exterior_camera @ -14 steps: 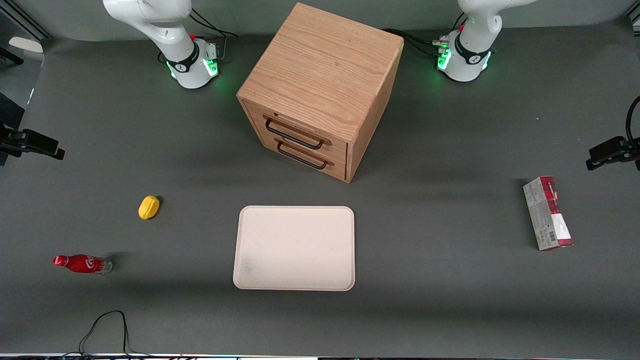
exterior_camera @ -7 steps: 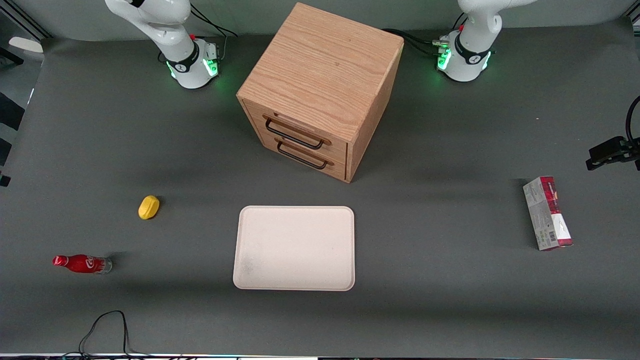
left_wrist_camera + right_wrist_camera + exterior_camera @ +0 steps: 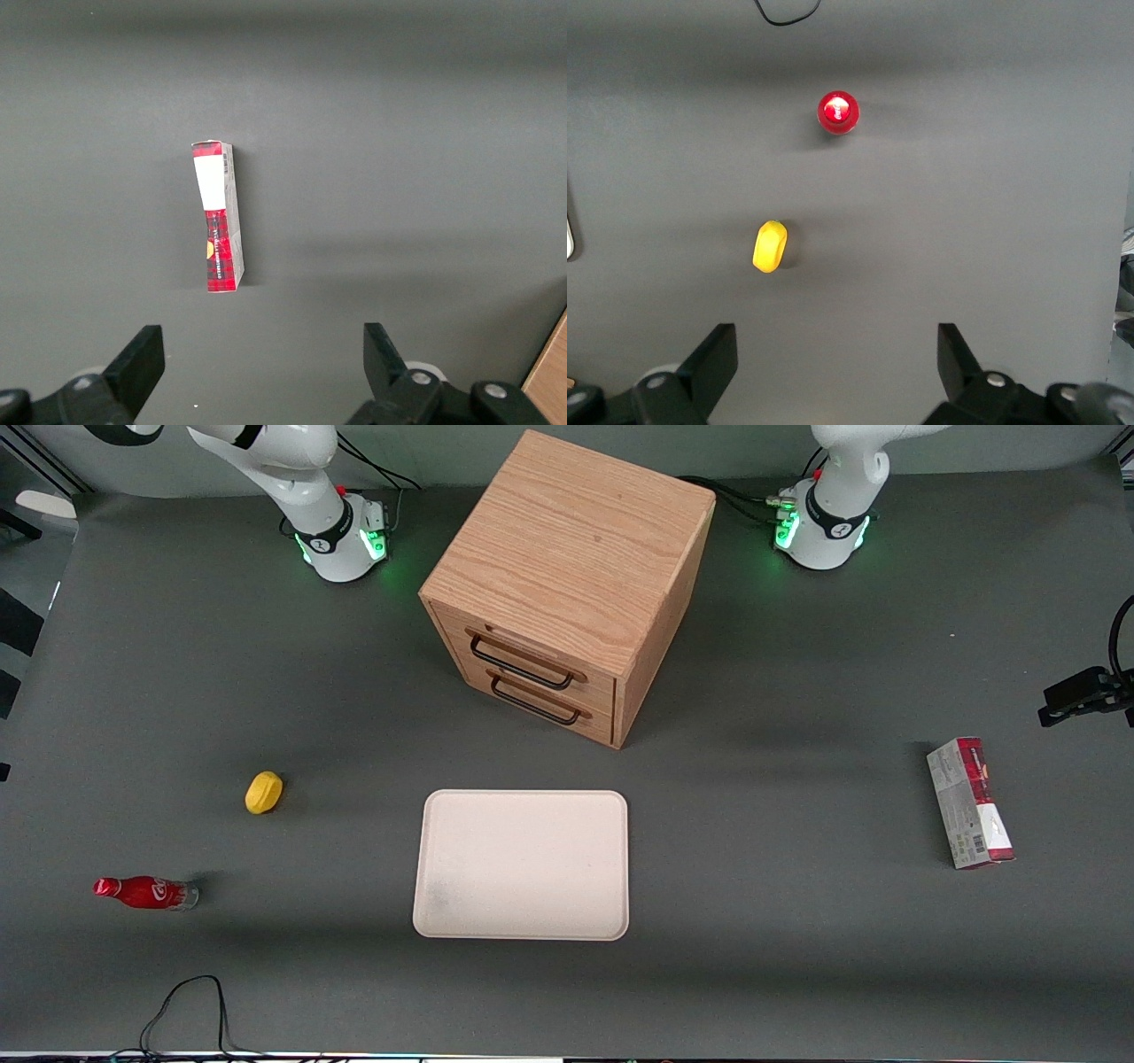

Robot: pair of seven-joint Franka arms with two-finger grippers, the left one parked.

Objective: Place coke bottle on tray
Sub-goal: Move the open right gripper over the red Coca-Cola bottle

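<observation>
My right gripper needs to put the coke bottle on the cream tray (image 3: 521, 864), so it should next grab the bottle by its red cap (image 3: 106, 887).
The coke bottle (image 3: 146, 892), with red cap, red label and clear base, stands on the grey table near the working arm's end. In the right wrist view it shows from above as a round red cap (image 3: 837, 112). The cream tray (image 3: 521, 864) lies empty in front of the drawer cabinet, well apart from the bottle; a sliver of its rim (image 3: 570, 241) shows in the right wrist view. My right gripper (image 3: 837, 359) hangs high above the table, open and empty, with the bottle some way ahead of its fingers. It is out of the front view.
A small yellow object (image 3: 264, 792) lies between gripper and bottle (image 3: 770, 246). A wooden two-drawer cabinet (image 3: 567, 584) stands mid-table. A red-and-grey carton (image 3: 970, 802) lies toward the parked arm's end. A black cable (image 3: 190, 1001) loops near the front edge.
The right gripper, visible at the working arm's edge of the front view a second ago, has moved out of that view. The bottle, tray and other objects have not moved.
</observation>
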